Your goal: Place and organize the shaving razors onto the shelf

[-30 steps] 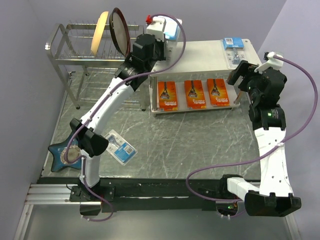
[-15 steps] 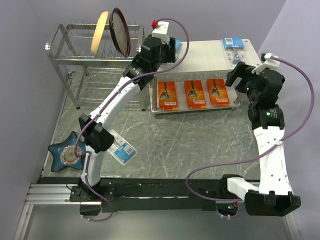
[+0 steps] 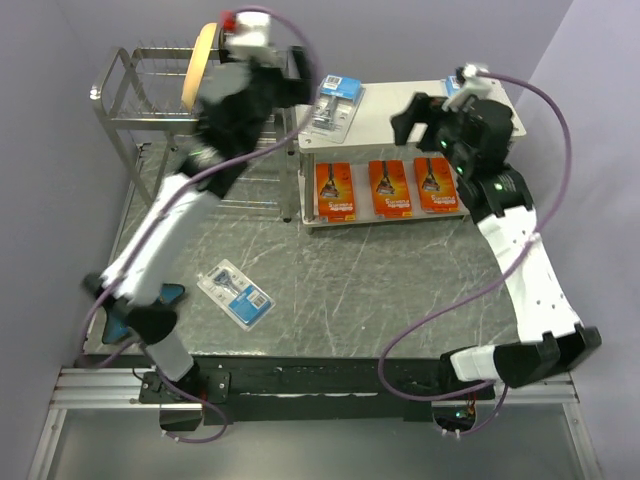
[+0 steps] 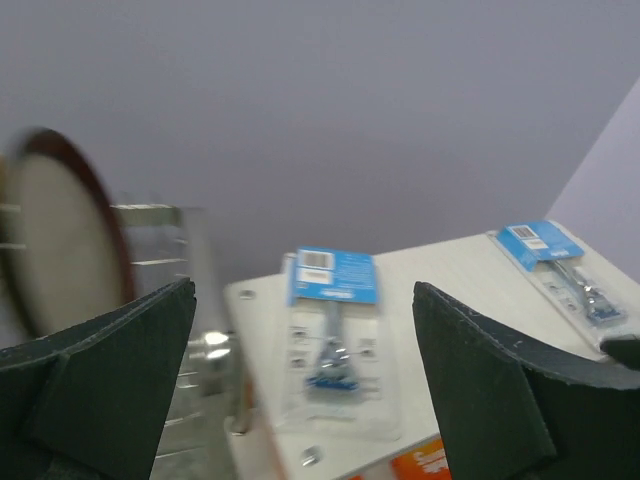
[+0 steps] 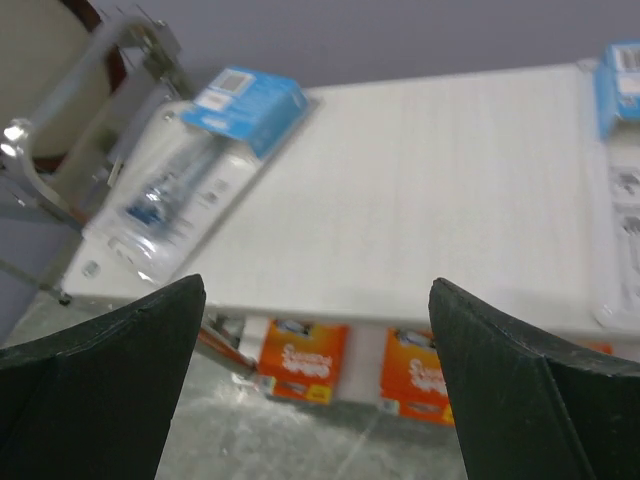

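Observation:
The right gripper grabs the clear-and-blue razor pack by its clear near end [image 3: 326, 127] next, so its blue end stays free to line up on the shelf [image 3: 385, 110].
The white shelf [image 3: 385, 110] carries a clear-and-blue razor pack [image 3: 337, 103] lying free at the left end of its top board. Three orange packs [image 3: 391, 187] lie in a row on the lower board. Another clear pack [image 3: 235, 293] lies on the table. My left gripper [image 3: 296, 78] hovers open, up and left of the shelf pack [image 4: 333, 330], holding nothing. My right gripper [image 3: 412, 118] hangs open over the top board [image 5: 430, 180] and covers most of a second blue pack [image 5: 625, 150] at the board's right end.
A chrome wire dish rack [image 3: 150, 100] with a cream plate [image 3: 203, 65] stands left of the shelf, close to my left arm. A brown-rimmed plate [image 4: 60, 240] shows in the left wrist view. A blue star-shaped dish [image 3: 108, 325] sits at the table's near left.
My left gripper has opened, left the clear-and-blue pack on the shelf's top board and pulled up and to the left. My right gripper has swung left and up over the top board.

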